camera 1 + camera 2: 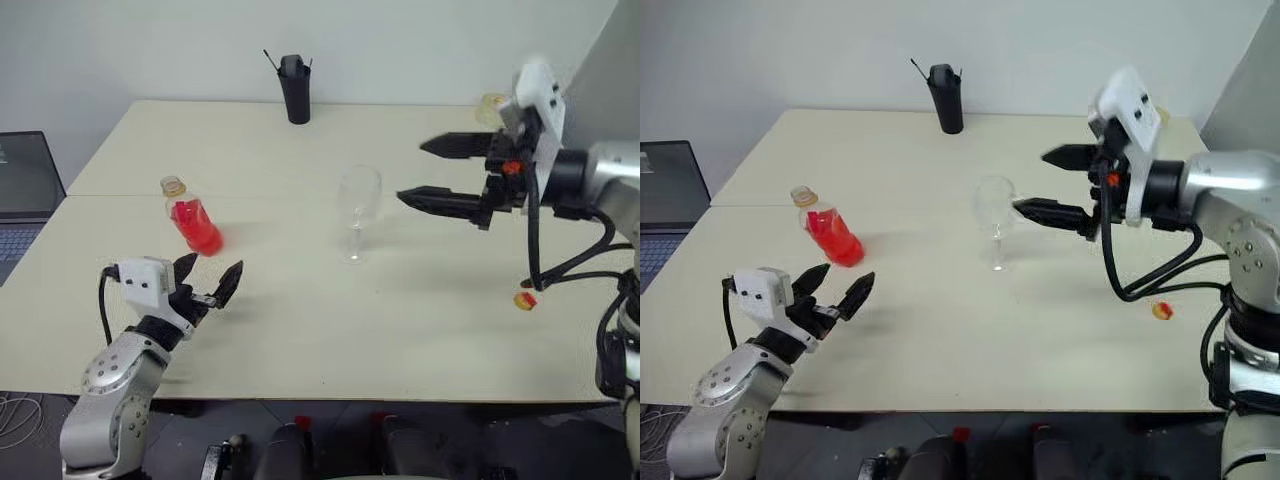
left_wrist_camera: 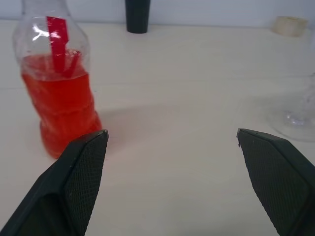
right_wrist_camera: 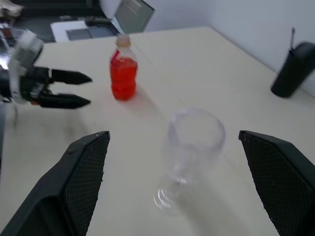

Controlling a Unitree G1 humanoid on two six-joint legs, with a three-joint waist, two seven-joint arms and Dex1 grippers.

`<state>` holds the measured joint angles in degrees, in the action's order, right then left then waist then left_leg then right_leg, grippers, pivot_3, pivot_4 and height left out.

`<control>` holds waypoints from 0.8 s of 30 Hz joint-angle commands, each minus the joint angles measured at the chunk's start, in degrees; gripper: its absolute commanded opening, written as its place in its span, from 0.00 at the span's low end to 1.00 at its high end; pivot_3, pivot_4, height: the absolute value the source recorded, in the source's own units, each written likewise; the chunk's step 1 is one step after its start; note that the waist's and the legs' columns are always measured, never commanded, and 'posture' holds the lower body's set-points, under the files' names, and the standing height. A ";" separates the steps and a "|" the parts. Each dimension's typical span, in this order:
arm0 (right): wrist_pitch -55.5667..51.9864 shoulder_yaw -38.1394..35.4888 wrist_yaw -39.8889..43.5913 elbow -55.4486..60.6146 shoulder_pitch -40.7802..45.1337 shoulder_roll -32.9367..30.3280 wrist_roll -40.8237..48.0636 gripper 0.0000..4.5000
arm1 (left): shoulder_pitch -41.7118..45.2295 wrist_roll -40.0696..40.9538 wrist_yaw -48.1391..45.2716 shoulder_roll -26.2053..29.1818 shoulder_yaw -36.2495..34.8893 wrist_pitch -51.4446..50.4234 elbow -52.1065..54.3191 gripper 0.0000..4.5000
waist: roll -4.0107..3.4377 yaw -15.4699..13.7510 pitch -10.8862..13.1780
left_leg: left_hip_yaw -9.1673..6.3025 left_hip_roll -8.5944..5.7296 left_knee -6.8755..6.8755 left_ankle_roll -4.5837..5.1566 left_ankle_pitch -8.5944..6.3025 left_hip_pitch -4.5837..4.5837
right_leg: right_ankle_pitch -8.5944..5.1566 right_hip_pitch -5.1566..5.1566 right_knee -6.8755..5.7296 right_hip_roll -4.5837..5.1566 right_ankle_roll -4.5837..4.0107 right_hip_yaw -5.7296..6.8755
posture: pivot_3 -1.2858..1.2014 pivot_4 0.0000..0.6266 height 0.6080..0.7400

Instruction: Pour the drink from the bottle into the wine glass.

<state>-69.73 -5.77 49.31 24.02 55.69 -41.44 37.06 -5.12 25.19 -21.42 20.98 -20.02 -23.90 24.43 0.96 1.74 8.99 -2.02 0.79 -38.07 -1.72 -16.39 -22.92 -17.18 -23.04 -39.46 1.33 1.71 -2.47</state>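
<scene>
My left gripper takes hold of the bottle around its narrower waist (image 1: 196, 224) below next, since the bottle's shoulder (image 1: 183, 203) bulges and slopes up to the open neck.
The bottle (image 1: 192, 220) stands upright on the left half of the table, a small clear one about half full of the red drink (image 2: 61, 105). Just in front of it, low over the table, my left gripper (image 1: 213, 270) is open and holds nothing. The wine glass (image 1: 357, 208) stands upright and empty near the table's middle. To its right, raised above the table, my right gripper (image 1: 411, 172) is open with its fingers pointing at the glass, apart from it. The right wrist view looks down on the glass (image 3: 192, 142) and the bottle (image 3: 123, 73).
A tall black cup (image 1: 294, 90) stands at the far edge of the cream table (image 1: 300, 330). A laptop (image 1: 22, 190) sits off the table's left side. A small yellow and red object (image 1: 525, 299) lies at the right, and a pale round thing (image 1: 490, 106) at the far right.
</scene>
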 commanded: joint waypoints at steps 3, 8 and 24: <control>0.30 5.37 -1.37 -3.40 4.52 1.42 0.16 1.00 | 5.65 -5.08 8.18 -1.77 -1.32 3.85 -3.92 1.00 | 0.06 -0.34 -0.02 | -0.02 -0.05 -0.02 0.00 0.00 -0.03 | 0.00 0.02 0.03 0.03 0.01 0.03 | 0.52 0.24 1.00; 1.36 7.20 -0.97 -3.79 5.38 2.32 1.12 1.00 | 9.33 -6.45 12.10 -3.08 -1.08 3.47 -5.77 1.00 | 0.09 -0.27 -0.03 | 0.02 -0.07 -0.02 0.00 0.00 -0.14 | 0.01 -0.08 0.06 0.06 0.01 0.10 | 0.52 0.24 1.00; 2.70 10.28 -3.52 -2.64 5.75 4.81 0.67 1.00 | 21.02 -11.99 16.36 -1.85 1.68 3.17 -18.20 1.00 | 0.09 -0.16 -0.03 | 0.01 -0.05 -0.02 -0.01 0.01 -0.10 | 0.01 -0.10 -0.04 0.06 0.01 0.16 | 0.52 0.24 1.00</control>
<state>-67.80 5.08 46.37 19.81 59.73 -36.64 37.46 14.80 14.39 -5.63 18.24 -18.29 -21.99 6.04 1.05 1.58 8.96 -2.01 0.75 -38.09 -1.73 -16.39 -23.01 -17.17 -23.14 -39.50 1.39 1.72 -2.31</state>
